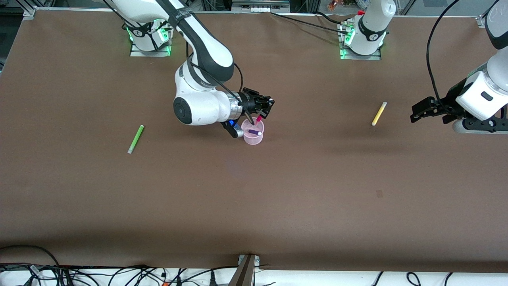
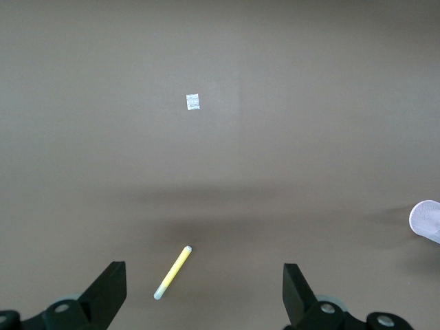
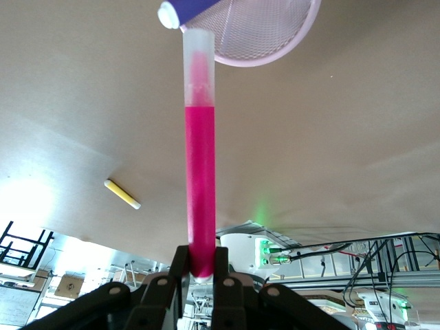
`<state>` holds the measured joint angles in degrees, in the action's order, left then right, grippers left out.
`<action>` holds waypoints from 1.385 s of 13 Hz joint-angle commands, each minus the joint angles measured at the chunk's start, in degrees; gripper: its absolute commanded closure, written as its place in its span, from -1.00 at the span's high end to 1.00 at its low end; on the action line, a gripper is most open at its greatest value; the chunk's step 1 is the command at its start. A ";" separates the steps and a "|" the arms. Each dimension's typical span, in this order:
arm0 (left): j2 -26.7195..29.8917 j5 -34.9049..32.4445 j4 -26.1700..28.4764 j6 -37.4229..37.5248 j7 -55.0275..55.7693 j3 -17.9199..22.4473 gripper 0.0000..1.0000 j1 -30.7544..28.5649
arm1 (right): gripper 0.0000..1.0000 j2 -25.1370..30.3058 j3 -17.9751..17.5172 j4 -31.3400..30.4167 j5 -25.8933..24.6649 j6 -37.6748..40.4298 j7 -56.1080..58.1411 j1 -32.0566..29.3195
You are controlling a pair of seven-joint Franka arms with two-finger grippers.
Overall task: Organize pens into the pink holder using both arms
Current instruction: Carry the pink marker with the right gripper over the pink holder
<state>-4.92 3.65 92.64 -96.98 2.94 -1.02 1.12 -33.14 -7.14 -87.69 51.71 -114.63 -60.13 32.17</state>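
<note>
I need to lower the pink pen about 8 cm and move it about 3 cm across, toward the holder's opening, with my right gripper before I release it, because the pink pen's tip (image 3: 199,41) is only at the holder's rim (image 3: 254,60) in the wrist view.
My right gripper (image 1: 261,112) is shut on the magenta-pink pen (image 3: 200,185) and holds it over the pink holder (image 1: 253,135), tip at the rim. The pen (image 1: 258,118) points down into the cup (image 3: 265,31). The purple pen (image 1: 254,132) lies in the holder, its whitish end (image 3: 168,14) showing. The yellow pen (image 1: 379,113) lies on the table toward the left arm's end, also in the left wrist view (image 2: 172,273). My left gripper (image 1: 420,112) is open and empty, in the air beside the yellow pen. The green pen (image 1: 135,139) lies toward the right arm's end.
The brown table (image 1: 278,190) carries a small pale patch (image 2: 193,102). Cables and a metal bracket (image 1: 246,270) lie along the edge nearest the front camera. The arm bases stand at the table's top edge.
</note>
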 commanded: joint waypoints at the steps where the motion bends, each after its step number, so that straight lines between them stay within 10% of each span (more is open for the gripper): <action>1: 0.52 0.84 0.00 -0.05 -1.54 -0.48 1.00 -0.77 | -1.00 -0.34 -0.25 -0.20 1.02 -0.07 0.19 -0.27; 16: 0.52 0.84 0.17 0.12 -1.54 -0.48 1.00 -1.03 | -1.00 -3.51 0.19 -3.01 -6.10 -0.86 9.06 -0.44; 18: 0.52 0.84 0.17 0.04 -1.54 -0.39 1.00 -0.94 | -0.63 -4.03 0.28 -2.66 -6.10 -0.95 9.07 -0.53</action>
<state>-4.92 3.65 92.65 -96.98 2.94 -1.02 0.91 -36.75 -6.51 -90.39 46.18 -115.27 -52.26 32.17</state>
